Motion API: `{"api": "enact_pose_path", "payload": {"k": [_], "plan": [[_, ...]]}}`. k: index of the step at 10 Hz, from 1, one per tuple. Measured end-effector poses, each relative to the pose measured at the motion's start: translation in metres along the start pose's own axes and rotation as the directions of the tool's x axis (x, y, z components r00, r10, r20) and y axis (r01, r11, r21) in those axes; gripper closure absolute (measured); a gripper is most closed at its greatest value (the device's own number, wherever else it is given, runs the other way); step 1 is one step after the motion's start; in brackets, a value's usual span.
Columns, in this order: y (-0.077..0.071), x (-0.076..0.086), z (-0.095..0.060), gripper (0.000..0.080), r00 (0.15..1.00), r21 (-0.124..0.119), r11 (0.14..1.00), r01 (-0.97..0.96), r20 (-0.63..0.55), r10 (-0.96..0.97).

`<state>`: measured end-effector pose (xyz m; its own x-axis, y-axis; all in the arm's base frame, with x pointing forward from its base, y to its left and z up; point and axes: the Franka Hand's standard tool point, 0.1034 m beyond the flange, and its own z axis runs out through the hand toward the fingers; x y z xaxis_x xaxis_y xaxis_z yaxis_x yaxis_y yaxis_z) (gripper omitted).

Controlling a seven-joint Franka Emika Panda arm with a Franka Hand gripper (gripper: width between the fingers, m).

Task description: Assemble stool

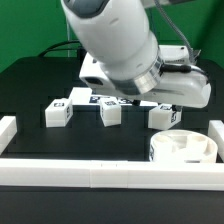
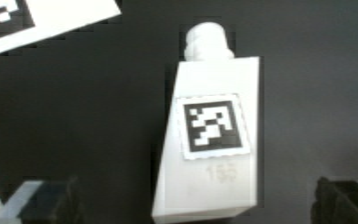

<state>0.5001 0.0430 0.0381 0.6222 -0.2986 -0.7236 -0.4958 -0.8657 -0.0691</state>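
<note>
My gripper should go down to the white leg before it closes on it, because my open fingers are still above the leg.
In the wrist view a white blocky stool leg (image 2: 211,130) with a black-and-white tag and a small peg at one end lies on the black table. My gripper (image 2: 194,203) is open, with one dark finger (image 2: 43,200) on each side of the leg, apart from it. In the exterior view the gripper (image 1: 128,101) is low over the table, mostly hidden by the arm. Three legs (image 1: 57,114), (image 1: 110,113), (image 1: 163,116) stand in a row. The leg under the gripper is the rightmost one in the exterior view. The round seat (image 1: 183,148) sits at the front on the exterior view's right.
The marker board (image 1: 82,97) lies behind the row of legs; its corner also shows in the wrist view (image 2: 34,25). White border rails run along the front (image 1: 100,172) and the exterior view's left (image 1: 8,128) of the table.
</note>
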Motion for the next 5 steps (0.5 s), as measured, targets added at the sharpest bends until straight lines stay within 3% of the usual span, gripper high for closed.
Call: {"api": "enact_pose_path", "payload": {"k": [2, 5], "plan": [[0.003, -0.001, 0.006, 0.015, 0.99, -0.019, 1.0, 0.005, 0.138, -0.003], [0.0, 0.007, 0.014, 0.015, 0.988, -0.025, 1.0, 0.01, 0.156, -0.006]]}}
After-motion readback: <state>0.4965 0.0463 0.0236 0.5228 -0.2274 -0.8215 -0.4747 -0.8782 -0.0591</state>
